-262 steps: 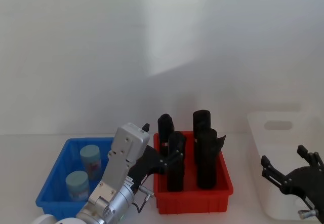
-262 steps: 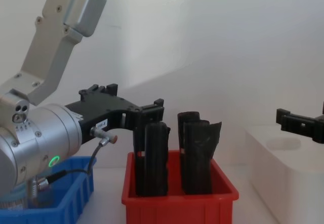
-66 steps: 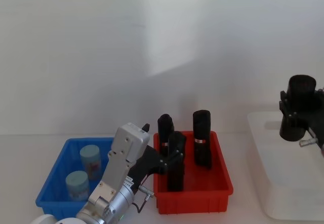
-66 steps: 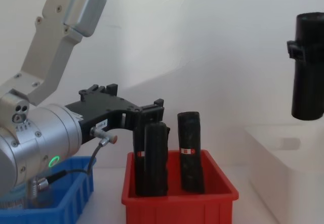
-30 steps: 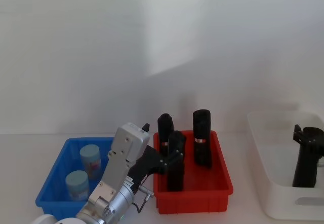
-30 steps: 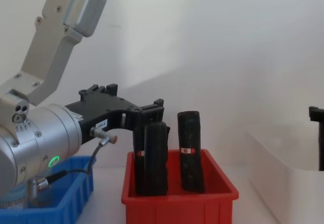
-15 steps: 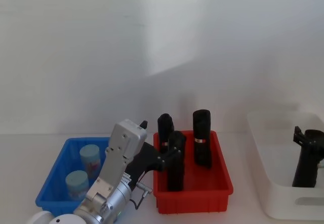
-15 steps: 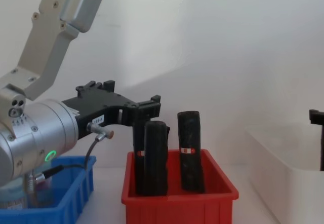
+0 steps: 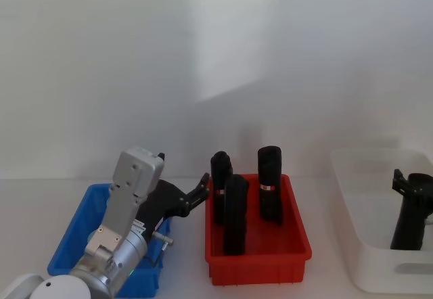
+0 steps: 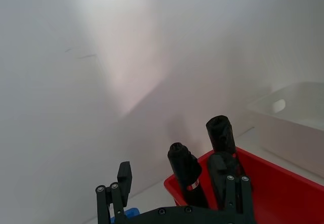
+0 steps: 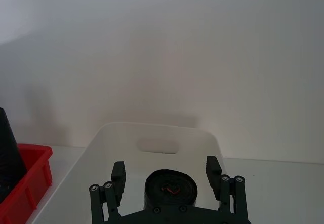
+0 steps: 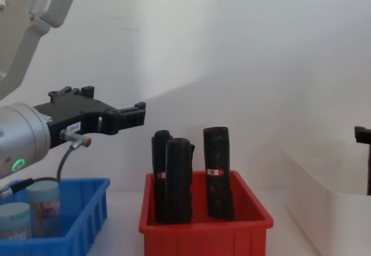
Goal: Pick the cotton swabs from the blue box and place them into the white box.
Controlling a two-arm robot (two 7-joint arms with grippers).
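Observation:
The nearer cotton swabs jar needs to move into the white box, so my left gripper will grab it next by its pale lid.
Two cotton swabs jars with pale lids stand in the blue box at the lower left of the chest view. My left gripper hovers open above and just right of the blue box, empty, pointing toward the red bin. In the head view the left gripper and its arm hide the jars. The white box stands at the far right. Inside it, my right gripper stands open around a black roll, with a small gap on each side.
A red bin with three upright black rolls sits between the blue and white boxes. In the left wrist view, the left gripper's fingers frame only the left end of that red bin. A plain white wall runs close behind everything.
My left arm has swung left, from in front of the red bin to above the blue box, uncovering the jars in the chest view. The right gripper has lowered the roll into the white box and let go.

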